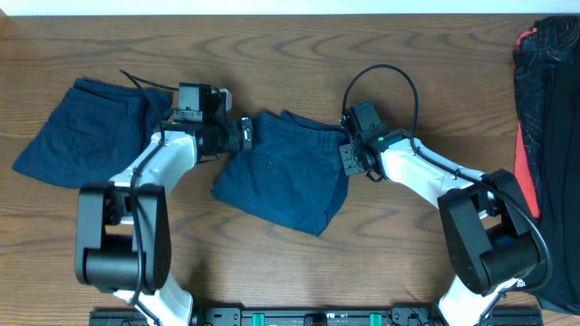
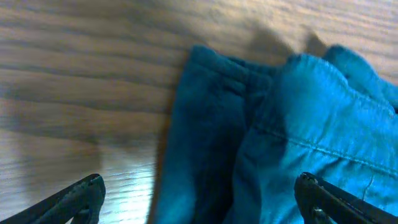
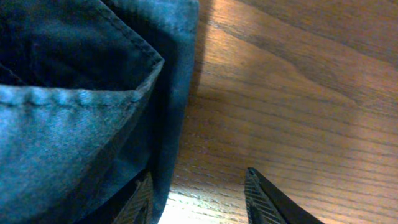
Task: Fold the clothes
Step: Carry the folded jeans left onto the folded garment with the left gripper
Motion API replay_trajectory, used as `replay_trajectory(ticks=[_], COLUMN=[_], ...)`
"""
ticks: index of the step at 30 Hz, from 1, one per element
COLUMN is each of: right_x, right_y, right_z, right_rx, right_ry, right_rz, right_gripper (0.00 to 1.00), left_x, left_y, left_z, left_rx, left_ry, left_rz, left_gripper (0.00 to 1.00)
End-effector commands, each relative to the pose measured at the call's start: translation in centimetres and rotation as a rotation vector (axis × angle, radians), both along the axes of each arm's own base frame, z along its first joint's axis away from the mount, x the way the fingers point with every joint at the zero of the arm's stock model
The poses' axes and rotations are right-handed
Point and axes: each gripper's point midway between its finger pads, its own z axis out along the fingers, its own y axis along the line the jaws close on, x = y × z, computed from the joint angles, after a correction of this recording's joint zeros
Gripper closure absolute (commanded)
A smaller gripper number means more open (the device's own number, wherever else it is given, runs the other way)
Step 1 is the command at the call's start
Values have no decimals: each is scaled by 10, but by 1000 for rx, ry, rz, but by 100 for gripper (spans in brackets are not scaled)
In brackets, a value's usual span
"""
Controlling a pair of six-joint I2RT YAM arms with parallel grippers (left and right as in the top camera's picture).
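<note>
Next, my left gripper picks up the shorts by the folded edge facing the second pair [image 2: 190, 190], to stack them folded onto that pair.
Folded dark navy shorts [image 1: 281, 177] lie at the table's middle. A second navy pair [image 1: 82, 131] lies folded at the far left. My left gripper [image 1: 245, 133] is open at the middle pair's upper left edge; in the left wrist view its fingers [image 2: 199, 199] straddle the cloth's folded edge [image 2: 273, 137]. My right gripper [image 1: 349, 156] is open at the pair's right edge; in the right wrist view [image 3: 199, 196] one finger touches the hemmed cloth edge [image 3: 93, 106], the other stands over bare wood.
A black and red garment [image 1: 548, 136] lies heaped along the right edge of the wooden table [image 1: 399, 254]. A black cable [image 1: 385, 77] loops above the right arm.
</note>
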Motion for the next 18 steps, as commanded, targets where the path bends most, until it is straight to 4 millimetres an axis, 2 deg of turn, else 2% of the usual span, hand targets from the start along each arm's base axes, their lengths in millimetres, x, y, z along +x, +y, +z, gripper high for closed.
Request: replay_trajectory(ticks=[1,6,7,10,13,15,18], right_x=[-54,-54,-54,-55,-55,-55,-55], right_y=[-37,-37,-37,-37,-37,-37,-37], right_z=[-58,-58,-58,-58,-58,-58,-58], right_rx=[-168,-167,-167,-169,-169,-169,-169], right_ry=[198,199,199,202,203,202,203], right_rz=[-6,-6,-6,-5,-6,-6,-6], right_gripper=[53,53,53,53,53,53,53], left_x=[-5,-17,-20,-26,-25,-24,-20], left_y=[-16,-30,-34,-41,-42,-41,-41], left_z=[-8,-27,-31,-36,-33,-29,-17], left_rx=[-80,-150,-169,-206,-216,-216,-216], left_ry=[23,95,112,144,138,126,96], left_rz=[-78,-113,-122,-139,-143,-142,-144], left_gripper=[2,0,4,41,78,94,94])
